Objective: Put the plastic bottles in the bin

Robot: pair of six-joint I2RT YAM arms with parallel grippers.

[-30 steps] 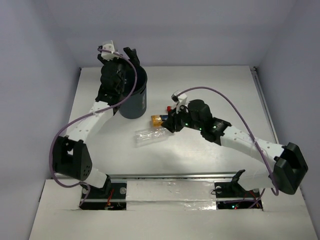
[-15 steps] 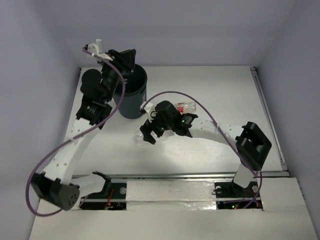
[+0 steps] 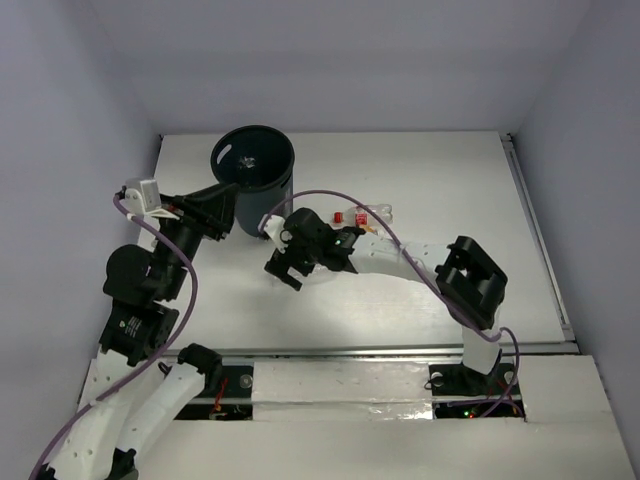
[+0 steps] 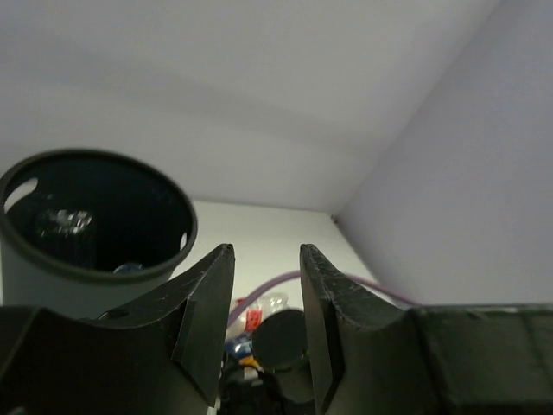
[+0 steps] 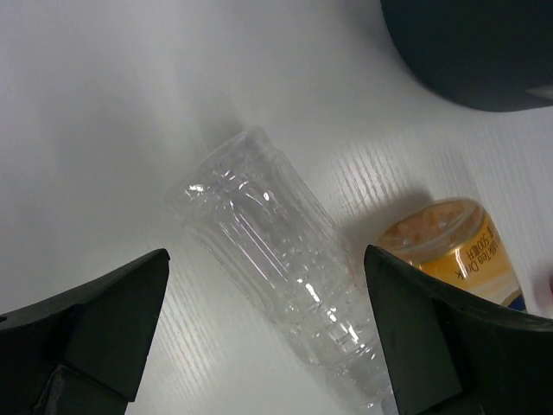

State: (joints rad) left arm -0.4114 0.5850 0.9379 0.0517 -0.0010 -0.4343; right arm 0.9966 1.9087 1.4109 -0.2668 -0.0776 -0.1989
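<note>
The plain clear bottle lies below my right gripper's fingers, slanting beneath one finger. My right gripper isn't ready to close yet and should lower first, because it would miss the bottle if it closed now.
The black bin stands at the back left, and a clear bottle glints inside it. My left gripper hangs just left of the bin, level with its rim; its jaws stand a little apart around nothing, so it is open. My right gripper is low over the table in front of the bin, open wide. A plain clear bottle lies on its side between those fingers, untouched. An orange-labelled bottle lies beside it. A red-capped bottle lies further right.
White walls close the table on three sides. The right arm's elbow and purple cable stretch across the middle. The bin's wall rises close behind the right gripper.
My left arm has drawn back from above the bin to its near left side, jaws narrower than before. My right gripper has swung left over the clear bottle and opened wide.
</note>
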